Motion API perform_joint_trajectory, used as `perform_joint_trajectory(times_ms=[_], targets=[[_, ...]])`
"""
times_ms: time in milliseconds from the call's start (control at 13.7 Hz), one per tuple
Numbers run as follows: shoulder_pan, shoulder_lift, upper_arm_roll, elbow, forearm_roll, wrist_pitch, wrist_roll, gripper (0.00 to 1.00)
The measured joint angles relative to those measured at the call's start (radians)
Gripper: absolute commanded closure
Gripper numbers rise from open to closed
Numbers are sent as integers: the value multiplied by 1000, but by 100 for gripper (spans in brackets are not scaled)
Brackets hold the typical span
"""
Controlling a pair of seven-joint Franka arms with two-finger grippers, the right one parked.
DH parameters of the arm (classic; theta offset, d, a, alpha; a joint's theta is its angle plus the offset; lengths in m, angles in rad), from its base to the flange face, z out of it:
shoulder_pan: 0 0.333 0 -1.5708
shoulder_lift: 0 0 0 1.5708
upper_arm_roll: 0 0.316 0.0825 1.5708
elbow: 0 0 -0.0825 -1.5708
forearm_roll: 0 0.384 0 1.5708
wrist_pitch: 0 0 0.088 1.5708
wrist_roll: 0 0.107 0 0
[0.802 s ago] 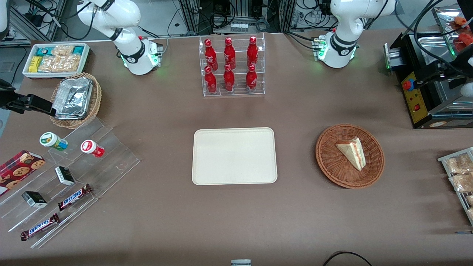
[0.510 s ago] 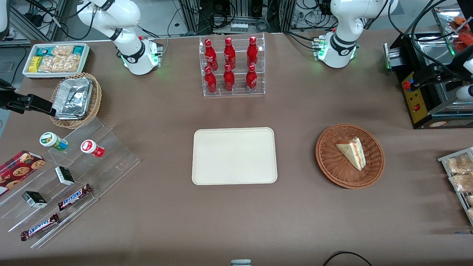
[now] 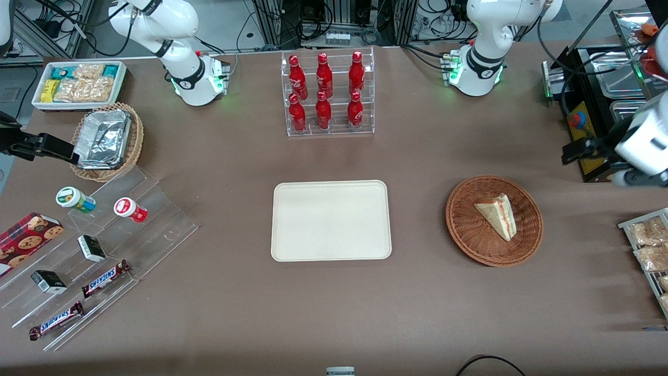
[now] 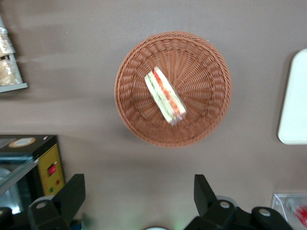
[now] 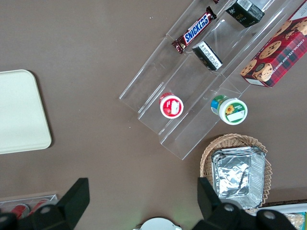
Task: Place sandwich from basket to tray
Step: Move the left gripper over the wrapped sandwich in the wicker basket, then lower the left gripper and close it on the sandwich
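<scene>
My left gripper will grip the sandwich by its wide end (image 3: 491,206) to place it onto the tray (image 3: 330,220).
The sandwich (image 3: 496,215), a pale bread wedge with red and green filling, lies in the round reddish-brown wicker basket (image 3: 462,232). The cream rectangular tray (image 3: 330,220) lies flat at the table's middle, beside the basket. My left gripper (image 3: 575,151) hangs high above the table, beside the basket toward the working arm's end and slightly farther from the front camera. In the left wrist view the gripper (image 4: 138,191) is open and empty, with the sandwich (image 4: 165,96) in the basket (image 4: 132,112) below it and the tray's edge (image 4: 295,105) showing.
A black machine with a yellow panel (image 3: 587,137) stands close beside my gripper. A rack of snack packets (image 3: 647,245) lies at the working arm's end. A clear rack of red bottles (image 3: 329,94) stands farther from the front camera than the tray. An acrylic stand (image 3: 104,235) holds snacks at the parked arm's end.
My left gripper has moved from over the black machine toward the basket and nearer the front camera. The sandwich, basket and tray have not moved.
</scene>
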Motion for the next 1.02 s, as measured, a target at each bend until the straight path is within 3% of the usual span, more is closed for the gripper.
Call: perform_joint_trajectory(times_ms=[583, 1021], targets=[[-36, -12, -7, -496, 0, 630, -416, 0], [-76, -7, -12, -701, 0, 919, -556, 0]])
